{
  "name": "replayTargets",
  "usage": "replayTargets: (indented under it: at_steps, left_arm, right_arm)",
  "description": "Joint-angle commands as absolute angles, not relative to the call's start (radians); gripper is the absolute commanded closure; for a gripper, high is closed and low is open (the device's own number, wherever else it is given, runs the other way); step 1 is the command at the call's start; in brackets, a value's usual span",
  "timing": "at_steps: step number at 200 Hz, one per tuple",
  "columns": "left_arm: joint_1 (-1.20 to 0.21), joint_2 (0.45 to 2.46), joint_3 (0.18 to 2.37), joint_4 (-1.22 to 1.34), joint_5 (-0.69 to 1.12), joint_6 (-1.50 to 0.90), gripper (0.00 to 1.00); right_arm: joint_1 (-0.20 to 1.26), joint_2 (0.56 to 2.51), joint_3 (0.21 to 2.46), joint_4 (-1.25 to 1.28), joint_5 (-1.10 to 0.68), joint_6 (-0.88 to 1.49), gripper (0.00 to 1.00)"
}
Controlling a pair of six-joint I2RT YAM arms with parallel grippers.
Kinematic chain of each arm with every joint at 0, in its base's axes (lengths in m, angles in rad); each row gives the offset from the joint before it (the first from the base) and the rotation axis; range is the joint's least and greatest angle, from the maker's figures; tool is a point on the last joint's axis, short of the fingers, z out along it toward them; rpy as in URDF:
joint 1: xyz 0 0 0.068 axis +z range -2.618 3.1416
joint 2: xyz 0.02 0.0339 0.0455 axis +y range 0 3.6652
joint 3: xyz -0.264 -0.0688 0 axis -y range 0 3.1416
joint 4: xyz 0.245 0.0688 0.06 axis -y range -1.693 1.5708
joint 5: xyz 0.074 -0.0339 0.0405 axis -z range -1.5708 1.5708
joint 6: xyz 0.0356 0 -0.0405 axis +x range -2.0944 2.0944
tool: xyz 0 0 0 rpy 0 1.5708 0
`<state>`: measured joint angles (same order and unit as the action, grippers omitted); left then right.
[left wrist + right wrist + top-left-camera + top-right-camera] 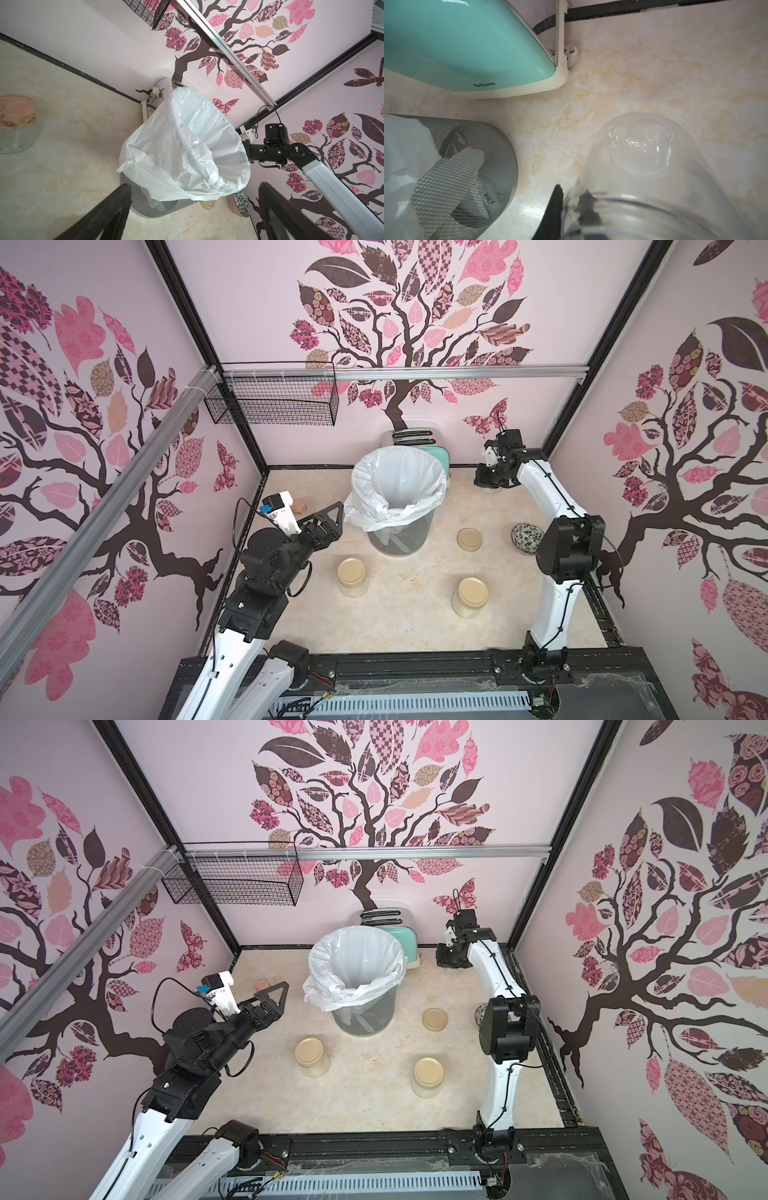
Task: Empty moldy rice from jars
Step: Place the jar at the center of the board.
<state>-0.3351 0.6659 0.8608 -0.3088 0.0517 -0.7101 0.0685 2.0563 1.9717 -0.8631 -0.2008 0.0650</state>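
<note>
My right gripper keeps holding the lidless jar for now, since the glass bottom [490, 490] [643, 150] hangs above the marbled surface. It should lower the jar about 10 cm and move about 4 cm back toward my base, until the jar stands on the tabletop, before letting go.
Two of the jars stand lidded on the table, one front left [352, 577] and one front right [470, 597], each with no food [354, 590] showing through the clear glass. A loose beige lid [469, 540] lies flat right of the bin. At the back right, my right gripper [488, 486] [572, 191] is shut on the rim of a third, lidless jar [654, 166], one finger outside the glass and one inside. That jar looks empty and sits low over the table. My left gripper [336, 521] [193, 191] hangs open beside the bin, holding nothing.
A mesh bin [399, 545] lined with a white bag [399, 477] stands mid-table. A mint toaster [437, 454] sits behind it. A patterned bowl [525, 537] is at the right, a cork-stoppered flask [298, 506] at the left wall, a wire basket [274, 402] on the back rail.
</note>
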Motion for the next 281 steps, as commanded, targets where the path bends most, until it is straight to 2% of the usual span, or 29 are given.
replayTargets:
  at_steps: [1, 94, 167, 189, 262, 281]
  left_arm:
    - [-0.331, 0.649, 0.844, -0.338, 0.043, -0.681, 0.02]
    - [-0.331, 0.633, 0.821, -0.347, 0.063, -0.701, 0.02]
    - [-0.331, 0.623, 0.812, -0.357, 0.064, -0.71, 0.02]
    - [-0.331, 0.621, 0.81, -0.363, 0.064, -0.71, 0.02]
    - [-0.331, 0.619, 0.815, -0.371, 0.07, -0.71, 0.02]
    - [-0.331, 0.623, 0.818, -0.375, 0.075, -0.709, 0.02]
  right_arm:
    - [0.061, 2.079, 2.015, -0.954, -0.18, 0.041, 1.0]
    - [-0.009, 2.187, 1.991, -1.034, -0.327, 0.037, 1.0]
    - [-0.031, 2.222, 1.986, -1.061, -0.364, 0.026, 1.0]
    - [-0.033, 2.23, 1.989, -1.063, -0.37, 0.025, 0.96]
    - [-0.041, 2.242, 1.998, -1.078, -0.373, 0.019, 0.94]
    - [-0.041, 2.23, 2.007, -1.08, -0.37, 0.018, 0.86]
